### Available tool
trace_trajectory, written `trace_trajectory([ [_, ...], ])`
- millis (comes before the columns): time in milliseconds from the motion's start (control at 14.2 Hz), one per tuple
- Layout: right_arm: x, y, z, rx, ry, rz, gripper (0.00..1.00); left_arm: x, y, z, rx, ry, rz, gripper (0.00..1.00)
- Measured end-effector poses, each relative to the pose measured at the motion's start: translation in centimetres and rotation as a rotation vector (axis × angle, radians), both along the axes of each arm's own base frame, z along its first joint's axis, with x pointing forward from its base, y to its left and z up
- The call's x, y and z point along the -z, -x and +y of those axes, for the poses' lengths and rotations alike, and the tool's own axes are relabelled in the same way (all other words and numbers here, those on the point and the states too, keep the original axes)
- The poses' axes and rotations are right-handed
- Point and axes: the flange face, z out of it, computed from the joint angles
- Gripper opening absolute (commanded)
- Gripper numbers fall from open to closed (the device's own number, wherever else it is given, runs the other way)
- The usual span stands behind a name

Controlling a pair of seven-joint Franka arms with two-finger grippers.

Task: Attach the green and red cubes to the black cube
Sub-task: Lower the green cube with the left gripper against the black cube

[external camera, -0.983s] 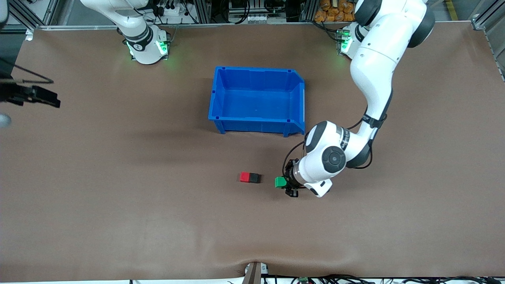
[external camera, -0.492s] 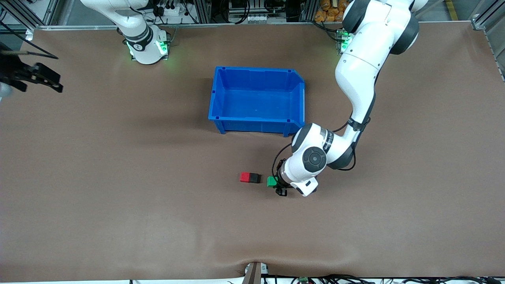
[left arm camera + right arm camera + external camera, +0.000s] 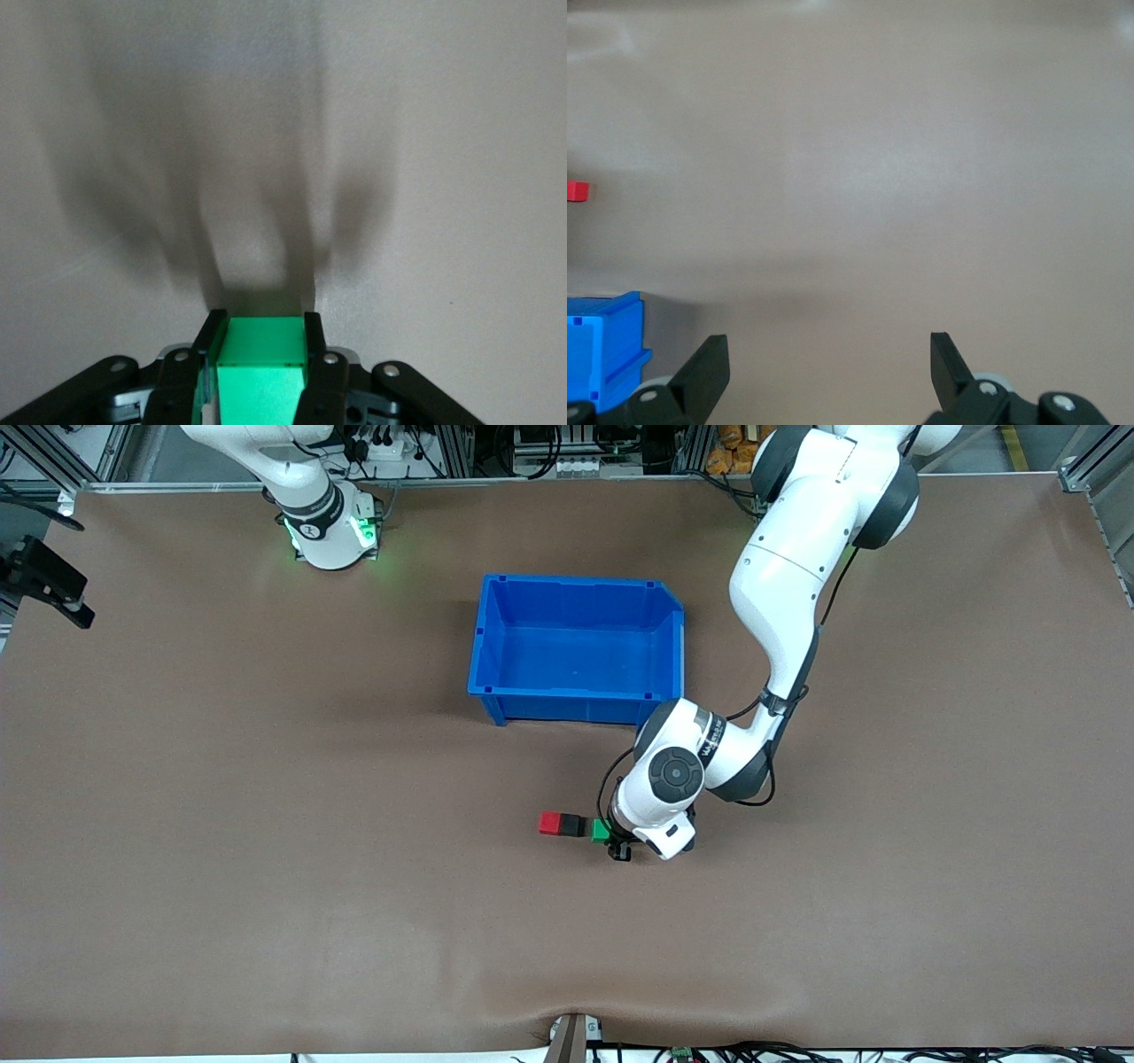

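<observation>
The green cube should stay in the robot's left gripper until it touches the black cube, because brown table shows between the sides of the cubes that face each other. The gripper should first move about 4 cm toward the blue bin, with the green cube coming against the black cube, and only then let go.
The red cube (image 3: 549, 823) and the black cube (image 3: 572, 825) sit joined side by side on the brown table, nearer the front camera than the blue bin. My left gripper (image 3: 609, 835) is shut on the green cube (image 3: 601, 830) and holds it low, close beside the black cube's free face; a thin strip of brown table shows between them. In the left wrist view the green cube (image 3: 261, 363) fills the space between the fingers (image 3: 312, 329). My right gripper (image 3: 46, 581) is open and empty, raised over the right arm's end of the table. The red cube also shows in the right wrist view (image 3: 576, 190).
The blue bin (image 3: 487, 638) stands empty mid-table, and the left arm's wrist is close to its near corner. A corner of it shows in the right wrist view (image 3: 602, 345). Bare brown table surrounds the cubes.
My left gripper has carried the green cube sideways toward the black cube, narrowing the gap. My right gripper has drifted up and outward at the table's end.
</observation>
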Motion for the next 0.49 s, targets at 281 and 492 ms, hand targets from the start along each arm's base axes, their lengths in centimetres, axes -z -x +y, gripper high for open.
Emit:
trace_trajectory([
  [281, 0.6, -0.4, -0.3, 0.006, 0.000, 0.013, 1.00, 0.0, 0.3, -0.4, -0.007, -0.013, -0.007, 0.00],
  [492, 0.6, -0.4, -0.3, 0.007, 0.000, 0.015, 1.00, 0.0, 0.8, -1.3, -0.007, -0.025, -0.010, 0.00],
])
